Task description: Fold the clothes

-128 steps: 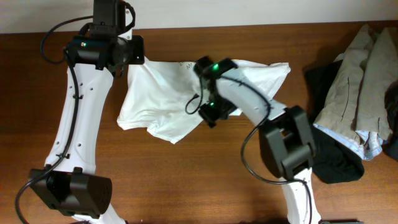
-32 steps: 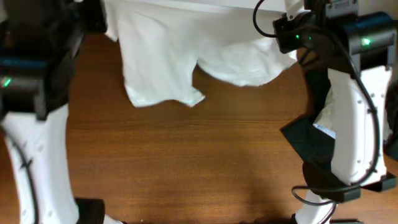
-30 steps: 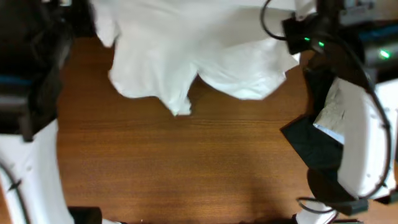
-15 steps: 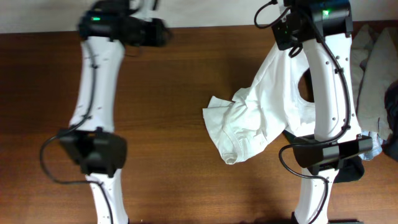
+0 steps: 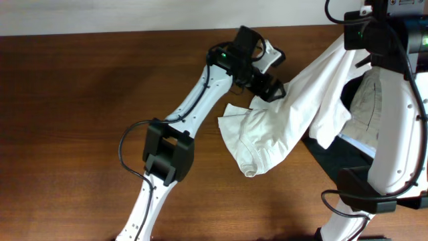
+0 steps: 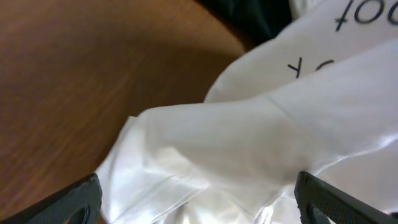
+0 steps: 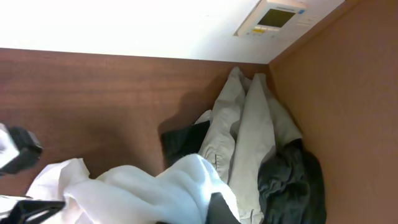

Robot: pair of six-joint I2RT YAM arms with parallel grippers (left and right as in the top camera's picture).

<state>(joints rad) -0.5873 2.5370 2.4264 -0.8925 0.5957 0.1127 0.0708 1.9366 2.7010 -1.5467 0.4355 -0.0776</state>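
Observation:
My left gripper is going to grab the white T-shirt [image 5: 281, 127] next by its loose edge away from my right gripper, to spread it for folding.
The white T-shirt [image 5: 281, 127] hangs from my right gripper [image 5: 350, 48], which is shut on one end of it at the back right. Its lower part lies crumpled on the wooden table [image 5: 80, 120]. My left gripper [image 5: 270, 75] is open, right at the shirt's upper left slope. In the left wrist view both fingertips [image 6: 79, 198] stand wide apart with the white T-shirt [image 6: 236, 143] lying between and below them, held by neither; some dark print shows at the top right. In the right wrist view the T-shirt [image 7: 149, 193] bunches around my right gripper [image 7: 202, 216].
A beige-grey garment [image 7: 244, 127] and a black garment [image 7: 287, 180] are heaped at the table's right end, by the side wall. In the overhead view this pile [image 5: 364, 110] sits partly behind the right arm. The left arm stretches diagonally across the table's middle.
The left gripper has let go of the shirt and opened, then swung from the back left over to the shirt. The right gripper now holds the shirt up.

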